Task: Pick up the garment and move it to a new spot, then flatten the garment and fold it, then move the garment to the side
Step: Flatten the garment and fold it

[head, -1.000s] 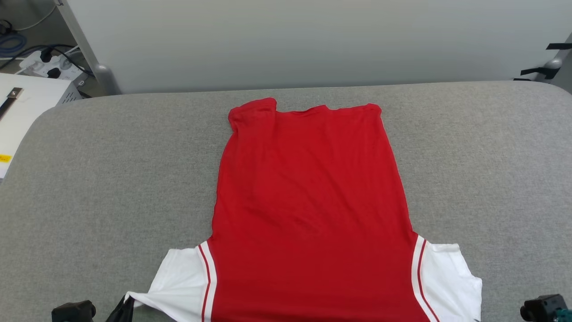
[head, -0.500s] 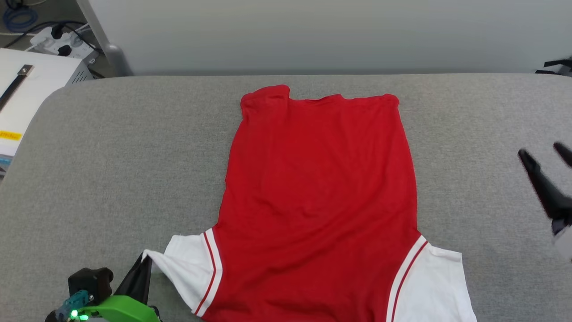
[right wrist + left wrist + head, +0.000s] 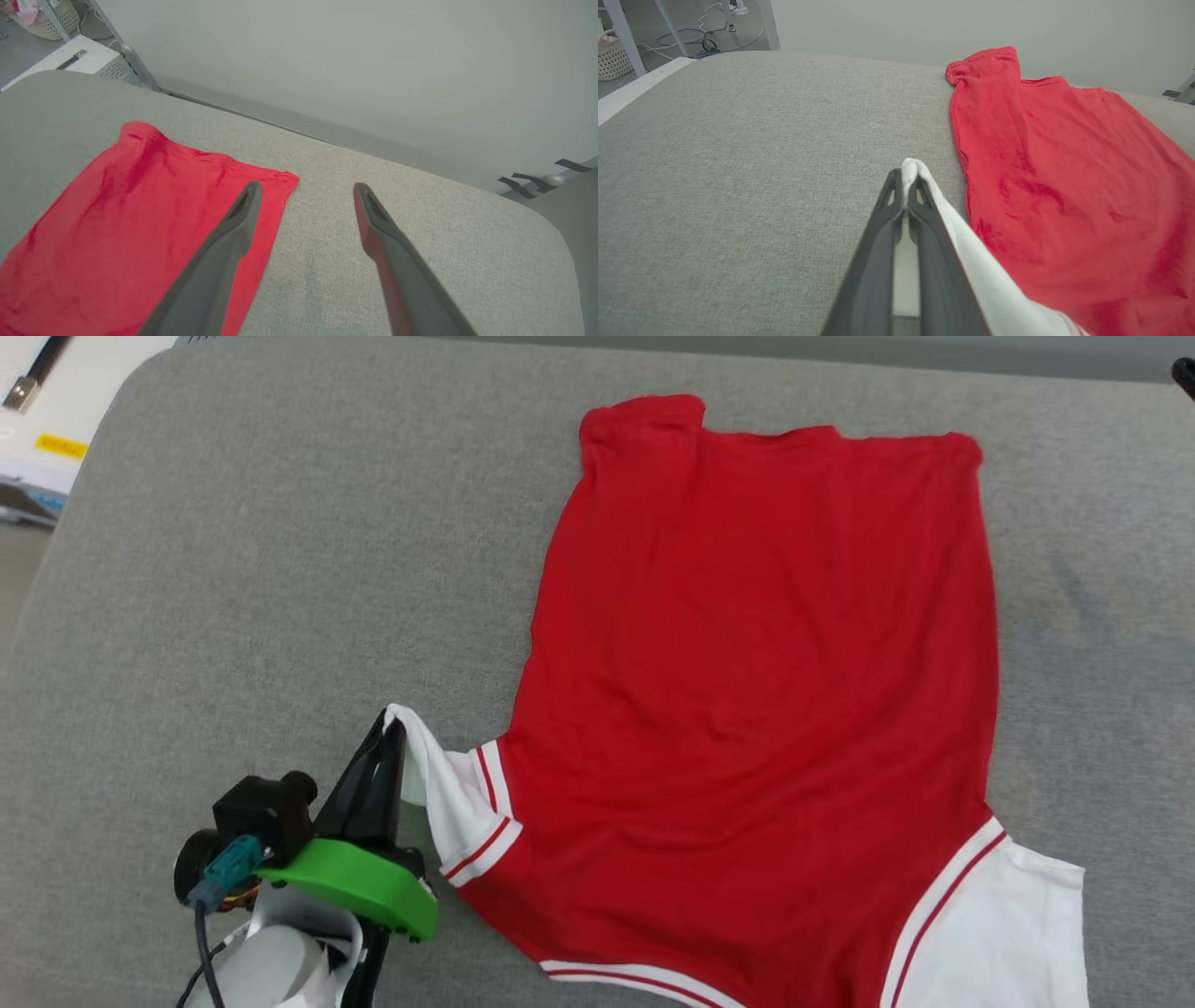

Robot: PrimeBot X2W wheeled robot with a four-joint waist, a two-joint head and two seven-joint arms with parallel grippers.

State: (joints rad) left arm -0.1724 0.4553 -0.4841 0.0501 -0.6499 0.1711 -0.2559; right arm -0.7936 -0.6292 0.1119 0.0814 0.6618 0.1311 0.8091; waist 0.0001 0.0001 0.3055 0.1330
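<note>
The right gripper grabs the red body [image 3: 762, 650] by its hemmed corner [image 3: 961, 450] next, to fold the garment.
The garment [image 3: 766, 644] lies plain red side up on the grey padded table [image 3: 233, 569], hem at the far end and white sleeves near me. My left gripper [image 3: 390, 721] is shut on the tip of the left white sleeve [image 3: 448, 793] and holds it lifted and bunched toward the red body. The left wrist view shows white cloth pinched between the tips of that gripper [image 3: 906, 175], with the garment [image 3: 1064, 186] to its right. My right gripper [image 3: 307, 186] hangs open and empty above the table, to the right of the far right hem corner of the garment [image 3: 117, 224].
A white cabinet [image 3: 56, 392] stands off the table's far left corner. Cables [image 3: 710, 42] and a wicker basket [image 3: 614, 60] lie on the floor beyond. A pale wall [image 3: 373, 70] runs behind the table's far edge.
The head camera has tilted down and turned. My left gripper has carried the sleeve tip forward and up. My right gripper let go, opened and rose to the far right.
</note>
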